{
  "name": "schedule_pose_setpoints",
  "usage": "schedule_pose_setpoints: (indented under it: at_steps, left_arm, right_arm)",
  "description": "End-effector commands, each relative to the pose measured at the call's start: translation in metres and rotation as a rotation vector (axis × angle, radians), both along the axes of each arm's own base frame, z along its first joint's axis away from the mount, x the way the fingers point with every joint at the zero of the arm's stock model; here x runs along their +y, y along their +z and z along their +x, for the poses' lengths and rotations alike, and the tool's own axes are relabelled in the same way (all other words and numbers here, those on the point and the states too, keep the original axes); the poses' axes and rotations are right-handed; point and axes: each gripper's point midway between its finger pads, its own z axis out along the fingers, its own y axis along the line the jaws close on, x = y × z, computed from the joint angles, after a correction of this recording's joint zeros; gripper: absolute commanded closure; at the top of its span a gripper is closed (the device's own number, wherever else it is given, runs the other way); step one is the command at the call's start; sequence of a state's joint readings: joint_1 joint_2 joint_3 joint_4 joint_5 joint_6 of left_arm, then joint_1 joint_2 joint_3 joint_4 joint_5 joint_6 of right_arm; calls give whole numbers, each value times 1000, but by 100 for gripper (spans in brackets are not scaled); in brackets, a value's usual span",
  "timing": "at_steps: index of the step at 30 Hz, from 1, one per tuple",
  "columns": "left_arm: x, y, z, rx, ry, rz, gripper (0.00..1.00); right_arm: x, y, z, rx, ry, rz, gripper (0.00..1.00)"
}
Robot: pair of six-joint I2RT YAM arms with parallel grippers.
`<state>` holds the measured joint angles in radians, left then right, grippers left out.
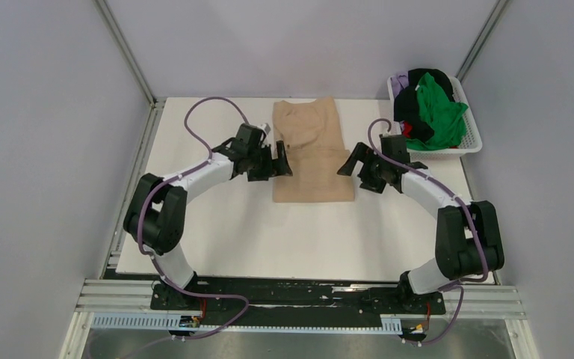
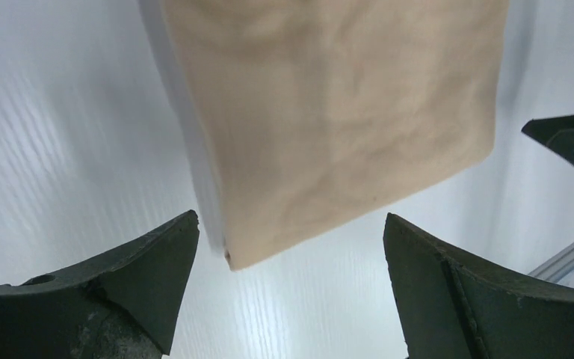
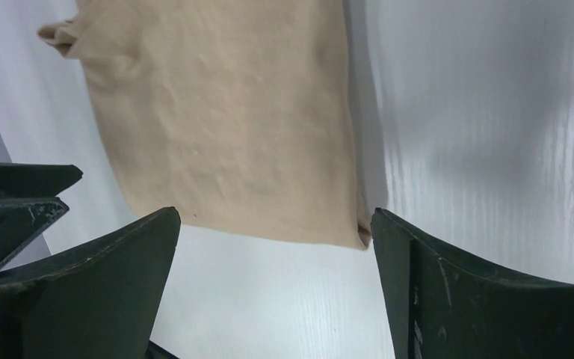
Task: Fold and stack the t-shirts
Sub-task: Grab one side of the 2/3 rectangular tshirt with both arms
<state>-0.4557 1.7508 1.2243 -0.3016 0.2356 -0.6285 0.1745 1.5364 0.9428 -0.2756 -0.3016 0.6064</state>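
Note:
The near end of the t-shirt needs to be folded over, so my left gripper should next grab the tan-beige t-shirt [image 1: 310, 149] by its near corner and my right gripper should grab the other near corner.
The tan-beige t-shirt [image 1: 310, 149] lies folded into a broad, rough rectangle in the middle of the white table. It also shows in the left wrist view [image 2: 336, 120] and the right wrist view [image 3: 224, 127]. My left gripper [image 1: 282, 161] is open and empty at the t-shirt's left edge. My right gripper [image 1: 347, 161] is open and empty at its right edge. In the wrist views the left gripper [image 2: 291, 239] and right gripper [image 3: 275, 224] hover just off the shirt's near corners. The green t-shirt [image 1: 439, 112], a black one [image 1: 411, 112], a red one [image 1: 409, 133] and a pale purple one [image 1: 399, 81] sit bunched in the basket.
The white latticed basket [image 1: 472, 131] stands at the table's far right corner. Grey walls with metal frame posts close in the table on the left, back and right. The arms' bases sit on a rail at the near edge.

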Motion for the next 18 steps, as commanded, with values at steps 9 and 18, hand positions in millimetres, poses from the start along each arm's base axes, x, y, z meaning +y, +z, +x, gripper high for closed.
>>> schedule_pose_setpoints:
  at_steps: [9, 18]
  left_arm:
    - [-5, -59, -44, 109, -31, 45, 17]
    - [-3, -88, -50, 194, -24, 82, 44]
  right_arm:
    - [-4, -30, -41, 90, 17, -11, 2]
    - [-2, -42, -40, 119, 16, -13, 7]
